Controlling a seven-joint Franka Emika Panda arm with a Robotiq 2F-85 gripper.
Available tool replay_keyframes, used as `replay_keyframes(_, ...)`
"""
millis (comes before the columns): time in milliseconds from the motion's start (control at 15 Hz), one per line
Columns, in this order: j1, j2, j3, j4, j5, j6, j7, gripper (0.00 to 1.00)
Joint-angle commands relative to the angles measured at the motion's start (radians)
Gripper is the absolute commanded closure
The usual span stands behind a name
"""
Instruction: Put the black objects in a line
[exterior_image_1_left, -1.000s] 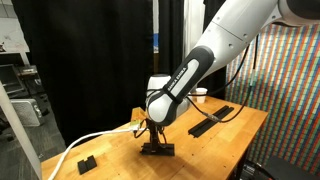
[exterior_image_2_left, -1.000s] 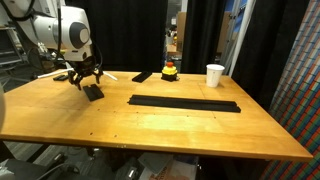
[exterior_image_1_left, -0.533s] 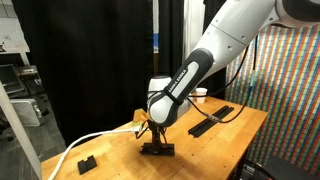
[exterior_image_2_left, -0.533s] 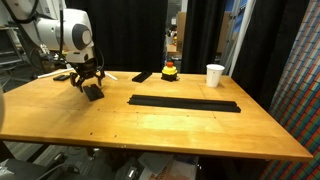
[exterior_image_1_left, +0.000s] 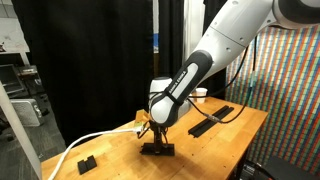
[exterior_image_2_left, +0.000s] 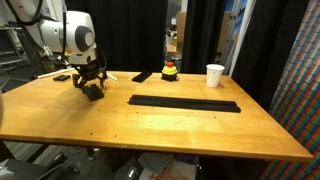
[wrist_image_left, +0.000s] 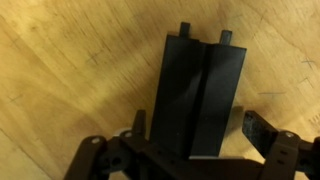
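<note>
My open fingers are down on both sides of the near end of the black object in the wrist view. My gripper should close on the black object now.
A short black object with two small tabs at its far end lies flat on the wooden table, between my gripper's fingers. My gripper is open and straddles its near end; the right finger stands clear of it and the left finger is close beside it. In both exterior views the gripper hangs just above this piece. Other black objects form a long row mid-table. Single black pieces lie apart.
A white cup and a small red and yellow thing stand at the back of the table. A white cable runs across the table near the gripper. Black curtains hang behind.
The gripper has shifted slightly over the short black piece, still open. The black pieces have not moved.
</note>
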Motion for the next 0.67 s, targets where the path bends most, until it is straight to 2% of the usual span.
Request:
replay_keyframes(0, -0.018, 0.009, 0.009, 0.016, -0.007, -0.011, 0.003, 0.0)
replay_keyframes(67, -0.021, 0.011, 0.009, 0.016, -0.008, -0.011, -0.003, 0.25)
replay_keyframes(133, -0.023, 0.012, 0.009, 0.015, -0.007, -0.012, -0.005, 0.28)
replay_keyframes(333, -0.033, 0.001, 0.012, 0.003, -0.008, 0.0, -0.024, 0.51)
replay_keyframes(400, -0.04, -0.009, 0.016, -0.009, -0.009, 0.01, -0.043, 0.55)
replay_keyframes(600, -0.066, -0.041, 0.031, -0.055, -0.005, 0.028, -0.132, 0.55)
